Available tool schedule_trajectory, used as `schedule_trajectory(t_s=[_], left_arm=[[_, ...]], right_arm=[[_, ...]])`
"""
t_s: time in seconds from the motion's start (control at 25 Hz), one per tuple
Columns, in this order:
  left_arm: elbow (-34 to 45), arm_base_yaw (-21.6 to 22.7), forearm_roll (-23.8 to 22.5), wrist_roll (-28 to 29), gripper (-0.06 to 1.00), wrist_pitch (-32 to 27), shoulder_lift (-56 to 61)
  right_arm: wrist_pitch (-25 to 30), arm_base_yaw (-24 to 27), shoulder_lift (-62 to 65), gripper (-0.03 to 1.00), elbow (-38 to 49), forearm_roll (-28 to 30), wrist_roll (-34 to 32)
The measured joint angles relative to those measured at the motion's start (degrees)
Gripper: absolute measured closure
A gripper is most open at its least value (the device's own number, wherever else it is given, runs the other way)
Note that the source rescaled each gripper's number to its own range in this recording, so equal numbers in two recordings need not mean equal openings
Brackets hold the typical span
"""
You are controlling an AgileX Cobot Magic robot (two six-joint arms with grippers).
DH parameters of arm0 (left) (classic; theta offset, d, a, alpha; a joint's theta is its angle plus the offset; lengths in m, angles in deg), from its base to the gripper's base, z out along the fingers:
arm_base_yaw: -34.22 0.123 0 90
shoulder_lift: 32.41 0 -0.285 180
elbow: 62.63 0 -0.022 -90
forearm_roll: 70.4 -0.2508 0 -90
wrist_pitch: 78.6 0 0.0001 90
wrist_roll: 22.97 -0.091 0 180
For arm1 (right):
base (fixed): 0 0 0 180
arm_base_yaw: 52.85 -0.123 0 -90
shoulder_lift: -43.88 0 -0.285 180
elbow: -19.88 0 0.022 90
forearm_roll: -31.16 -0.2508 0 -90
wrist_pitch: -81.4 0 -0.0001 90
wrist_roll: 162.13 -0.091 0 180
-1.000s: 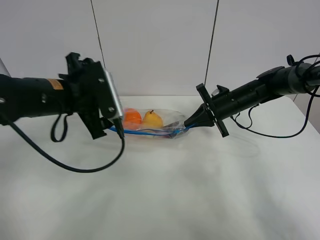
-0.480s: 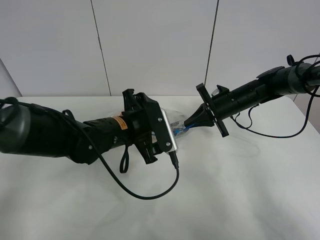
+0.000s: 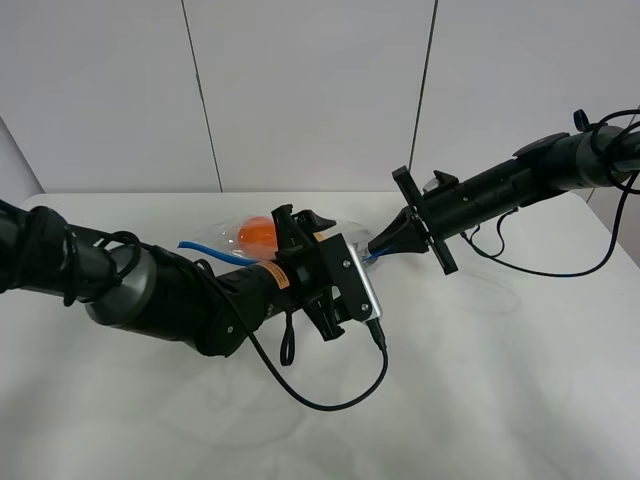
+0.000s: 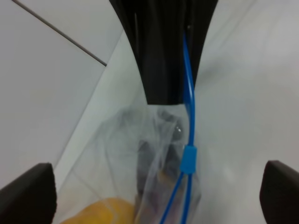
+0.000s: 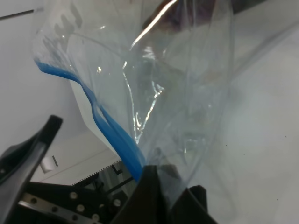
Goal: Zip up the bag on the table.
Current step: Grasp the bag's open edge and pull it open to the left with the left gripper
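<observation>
I should grab the clear bag by its blue slider with my left gripper next. Then my left gripper should zip the bag shut along the zipper.
The clear bag lies on the white table with an orange fruit showing and its blue zipper strip curling up at the left end. My right gripper is shut on the bag's right corner; the right wrist view shows it pinching the plastic and the strip. My left gripper reaches across the bag to just short of the right gripper. In the left wrist view it stands open, fingers wide either side of the blue slider. Yellow fruit shows through.
The left arm lies across the table's middle and hides most of the bag. Its cable loops over the tabletop in front. The right arm comes in from the right. A white panelled wall stands behind.
My left gripper has swept right along the bag's zipper, from its left end to close by the right gripper. The bag's left end has lifted. The right gripper has held still.
</observation>
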Motion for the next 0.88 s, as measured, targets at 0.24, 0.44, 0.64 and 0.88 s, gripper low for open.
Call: schedule_trajectory(t_s=[0.24, 0.44, 0.64, 0.88], left_arm=[[-0.02, 0.00, -5.01, 5.92, 0.11, 0.85, -0.16], [-0.14, 0.00, -6.21, 7.03, 0.34, 0.97, -0.39], [-1.46, 0.00, -7.34, 7.10, 0.45, 0.95, -2.82], [-1.76, 0.00, -7.64, 7.10, 0.51, 2.03, -2.88]], right_arm=[[0.00, 0.00, 0.00, 0.97, 0.00, 0.00, -0.20], [0.00, 0.00, 0.00, 0.97, 0.00, 0.00, -0.22], [0.00, 0.00, 0.00, 0.97, 0.00, 0.00, -0.27], [0.00, 0.00, 0.00, 0.97, 0.00, -0.05, -0.27]])
